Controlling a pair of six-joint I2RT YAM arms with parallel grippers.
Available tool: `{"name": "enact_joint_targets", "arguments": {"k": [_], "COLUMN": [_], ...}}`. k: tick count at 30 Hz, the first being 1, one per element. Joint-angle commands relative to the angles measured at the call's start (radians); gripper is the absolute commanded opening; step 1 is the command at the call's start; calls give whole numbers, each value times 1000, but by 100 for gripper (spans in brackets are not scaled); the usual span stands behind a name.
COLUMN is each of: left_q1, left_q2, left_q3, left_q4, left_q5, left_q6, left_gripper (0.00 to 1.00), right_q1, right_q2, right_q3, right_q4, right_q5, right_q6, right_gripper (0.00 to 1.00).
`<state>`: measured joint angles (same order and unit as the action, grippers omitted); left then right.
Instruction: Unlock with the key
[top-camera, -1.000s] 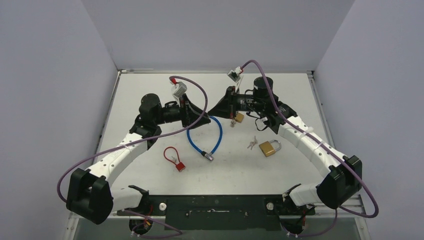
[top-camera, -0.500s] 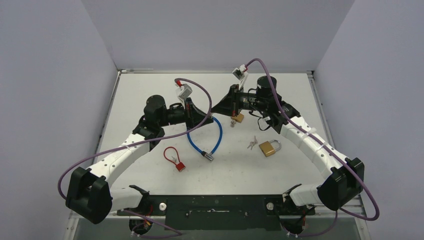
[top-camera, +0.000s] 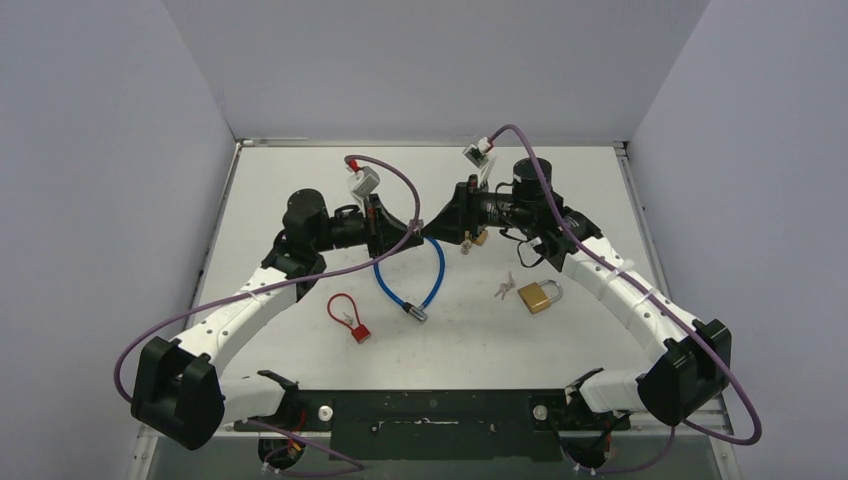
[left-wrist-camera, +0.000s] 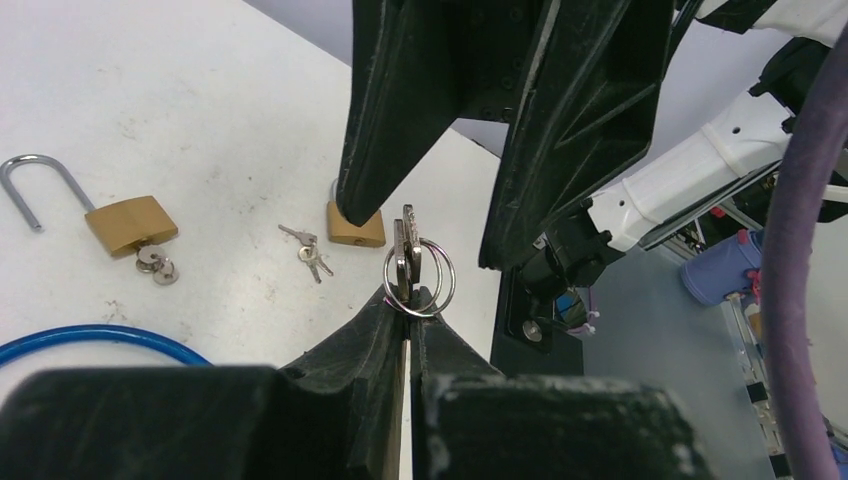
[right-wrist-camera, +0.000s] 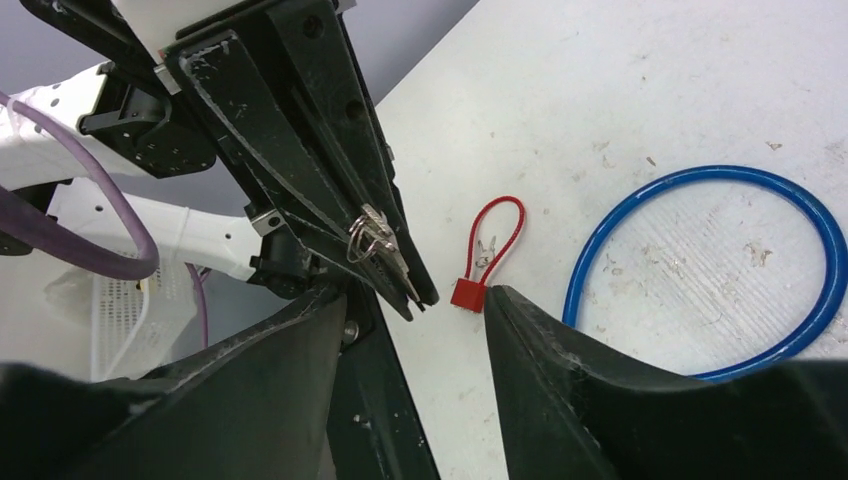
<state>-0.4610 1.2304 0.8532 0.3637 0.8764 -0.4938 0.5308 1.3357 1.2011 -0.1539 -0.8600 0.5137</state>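
Note:
My left gripper needs to take a new grip on the key to unlock. My right gripper will therefore pinch the key across its flat sides next, clear of the rings.
The key (left-wrist-camera: 405, 255), on a bunch with two steel rings, sticks up from the tips of my left gripper (left-wrist-camera: 410, 300), which is shut on it. The same bunch (right-wrist-camera: 375, 240) shows in the right wrist view, pinched in the left fingers. My right gripper (right-wrist-camera: 415, 295) is open, its fingers (left-wrist-camera: 400, 120) standing either side of the key without touching it. The two grippers meet tip to tip above the table's middle (top-camera: 428, 226). A small brass padlock (top-camera: 478, 237) lies just under the right gripper, partly hidden by a finger (left-wrist-camera: 357, 230).
A larger brass padlock (top-camera: 538, 295) with its shackle closed lies at the right, loose keys (top-camera: 504, 288) beside it. A blue cable lock (top-camera: 410, 275) curls below the grippers. A red cable lock (top-camera: 348, 317) lies to the left. Purple cables arc over both arms.
My left gripper closed on the key bunch, then my right gripper let go and opened. The right arm has drawn back slightly to the right.

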Motion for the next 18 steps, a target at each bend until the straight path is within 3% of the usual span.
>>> {"name": "enact_joint_targets", "arguments": {"k": [1,4,8,15,18], "left_q1": [10,10,12,13,13], "left_q2": [-29,-26,-15,14,24], "left_q3": [26,30,41,41,42], "left_q4": [59,57,59,159,188], "left_q5": [58,81,118,209,224], "left_q6": [-7,-13,-31,-135,-166], "left_gripper": [0,0,0,0,0], "right_q1": [1,1,6,15,15], "right_q2": [-43,-53,-57,-50,-50], "right_q3": [-14,-33,-50,-49,-45], "right_q4": [15,53,142,185,180], "right_q5": [25,15,-58,-121,-131], "right_q6": [-45,-47,-19,-21,-29], "right_gripper": [57,60,57,29,23]}}
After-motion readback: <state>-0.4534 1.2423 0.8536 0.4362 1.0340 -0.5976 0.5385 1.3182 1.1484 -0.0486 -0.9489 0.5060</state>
